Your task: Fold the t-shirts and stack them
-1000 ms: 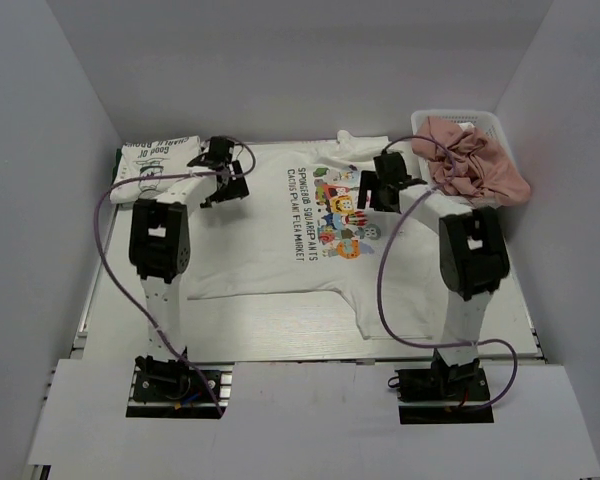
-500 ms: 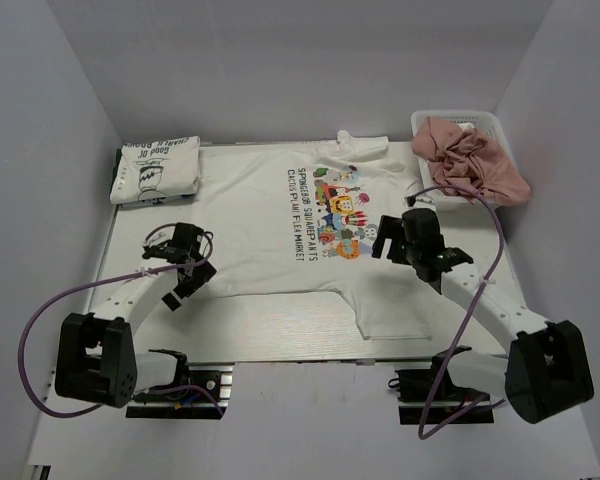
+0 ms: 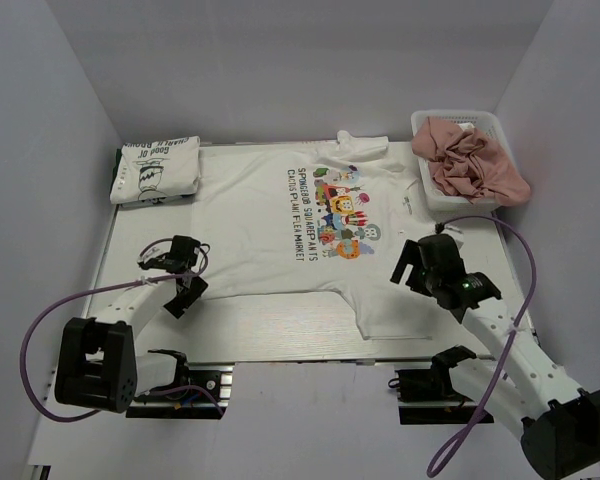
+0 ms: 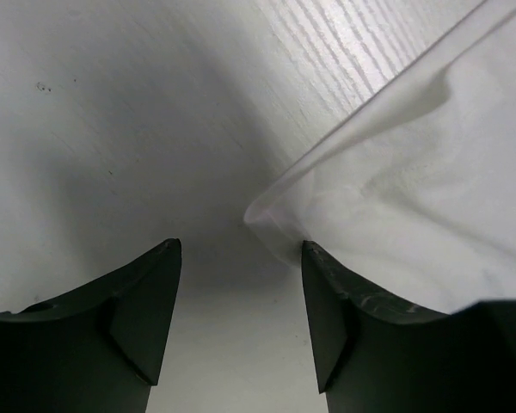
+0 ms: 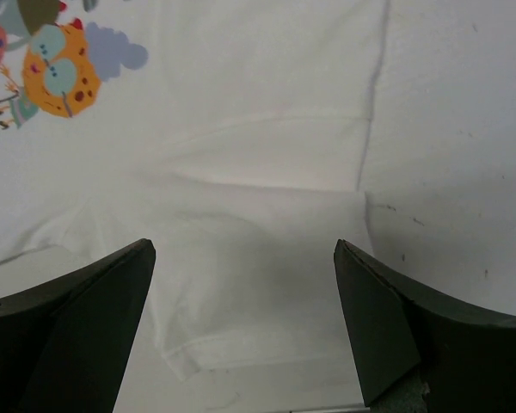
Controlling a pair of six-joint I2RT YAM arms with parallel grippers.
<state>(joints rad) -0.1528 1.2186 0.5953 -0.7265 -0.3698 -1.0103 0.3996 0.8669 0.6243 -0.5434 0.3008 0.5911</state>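
Next, my right gripper grabs the spread t-shirt by its near sleeve [image 3: 393, 315] [image 5: 262, 280] to fold that near side inward across the t-shirt.
A white t-shirt with a colourful cartoon print [image 3: 280, 215] lies spread flat in the middle of the table. A folded white t-shirt with a black line-drawing [image 3: 157, 170] lies at the back left. My left gripper [image 3: 192, 292] is open and low at the spread shirt's near left hem corner. In the left wrist view that corner [image 4: 271, 219] lies just ahead of the open gripper [image 4: 241, 258]. My right gripper [image 3: 410, 268] is open and empty above the shirt's near sleeve. The right wrist view shows that sleeve [image 5: 267, 284] under the open gripper [image 5: 245, 258], with the print [image 5: 56, 69] at upper left.
A white basket [image 3: 450, 118] holding a crumpled pink cloth [image 3: 475, 165] stands at the back right. White walls enclose the table on three sides. The table's near edge [image 3: 310, 350] runs just in front of the near sleeve.
Both arms swung from the back toward the near edge. The left gripper went from beside the folded shirt to the near left hem corner, the right from the collar area to the near sleeve.
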